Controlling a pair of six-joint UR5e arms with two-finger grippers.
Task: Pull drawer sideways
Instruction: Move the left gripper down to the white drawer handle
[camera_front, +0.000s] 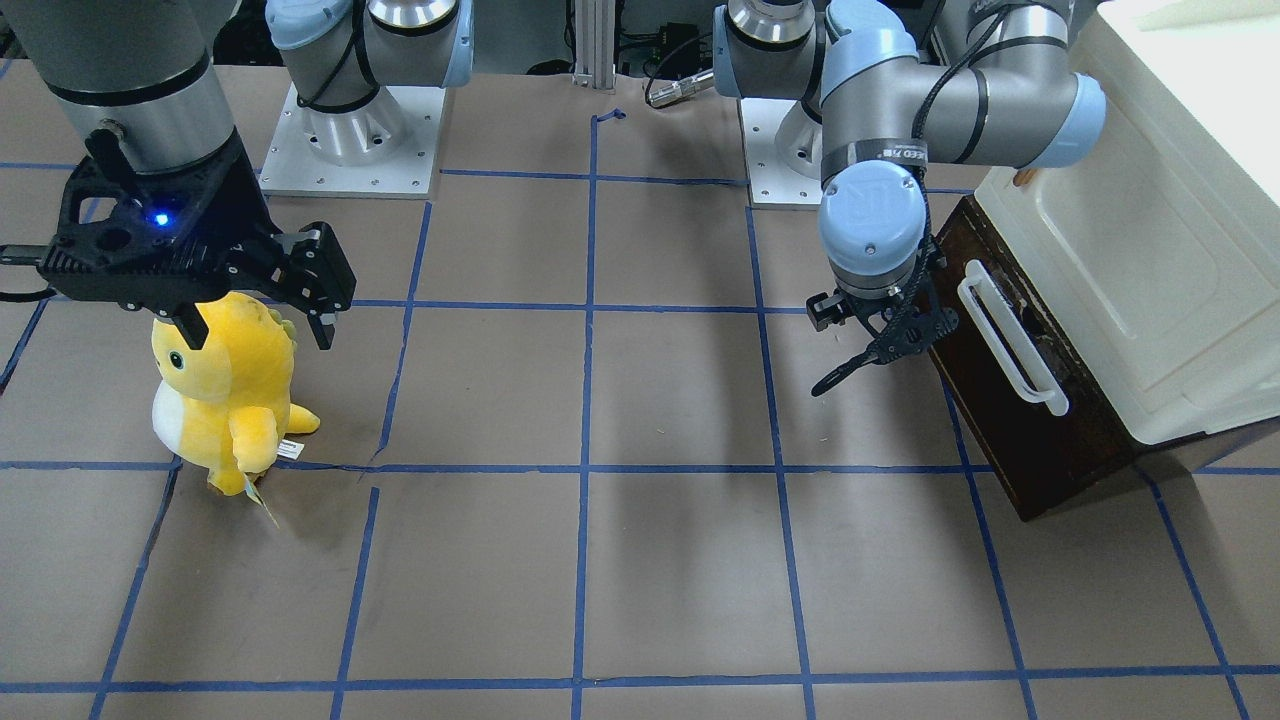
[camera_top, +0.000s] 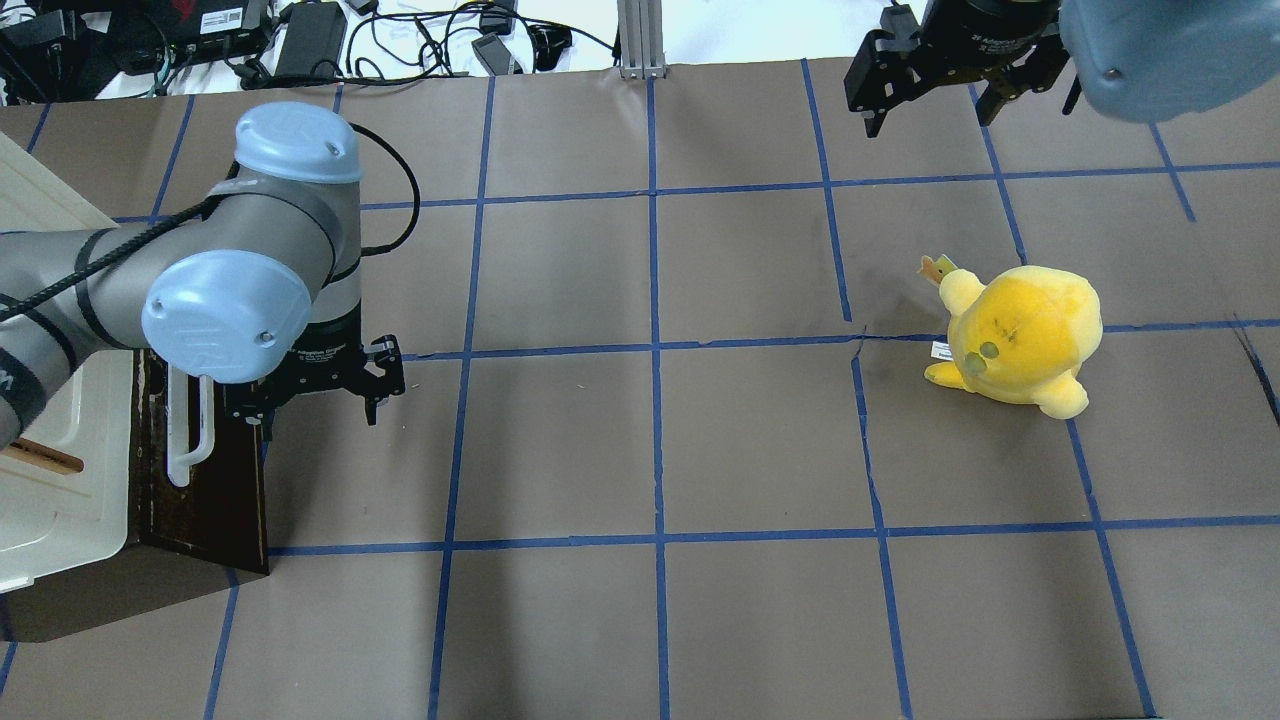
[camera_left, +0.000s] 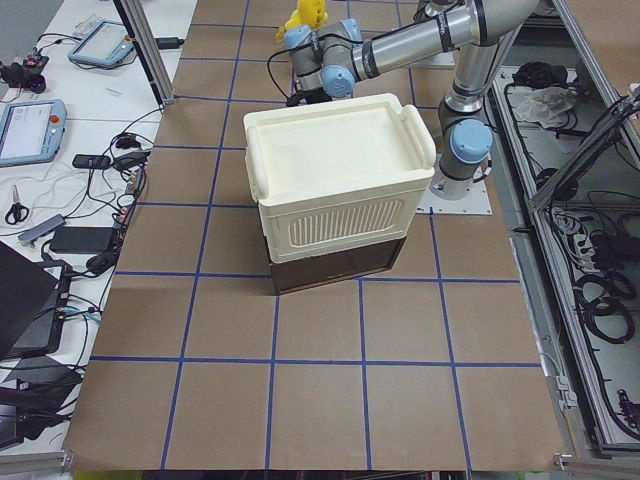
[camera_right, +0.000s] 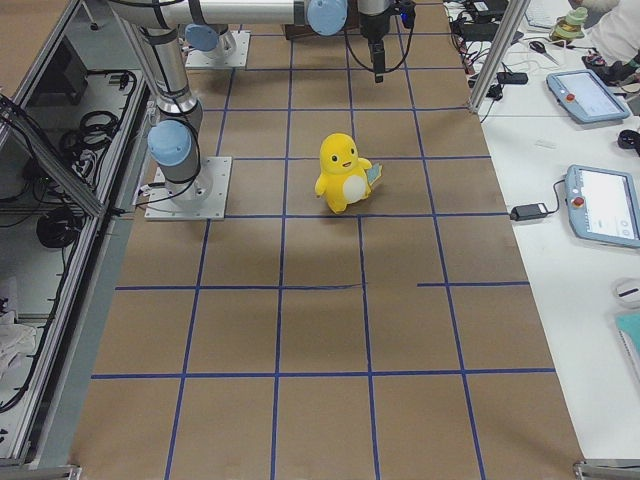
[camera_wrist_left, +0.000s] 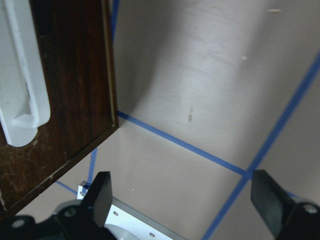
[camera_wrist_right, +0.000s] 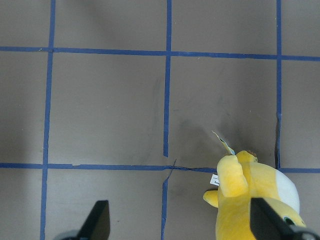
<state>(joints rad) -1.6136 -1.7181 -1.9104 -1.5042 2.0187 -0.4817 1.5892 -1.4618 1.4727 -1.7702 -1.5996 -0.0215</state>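
Note:
The drawer's front panel (camera_front: 986, 402) is flat and wide, so next my left gripper will grab the drawer by its white bar handle (camera_front: 1010, 345) to pull.
The drawer (camera_front: 1030, 440) has a dark brown front panel with a long white bar handle (camera_front: 1010, 345) and sits under a cream box, well in from the table's end. It also shows in the overhead view (camera_top: 215, 490) and the left wrist view (camera_wrist_left: 75, 90). My left gripper (camera_front: 828, 348) is open and empty, just beside the front panel near the handle's robot-side end, touching nothing. In the left wrist view, its fingers (camera_wrist_left: 100, 192) span bare table past the drawer's corner. My right gripper (camera_front: 260, 335) is open and empty, above a plush toy.
The cream box (camera_front: 1150, 250) stands on top of the drawer's casing. A yellow plush toy (camera_front: 225, 400) stands on the table under my right gripper. Brown paper with blue tape lines (camera_top: 655, 350) covers the table. Both arm bases (camera_front: 350, 150) are at the robot's edge.

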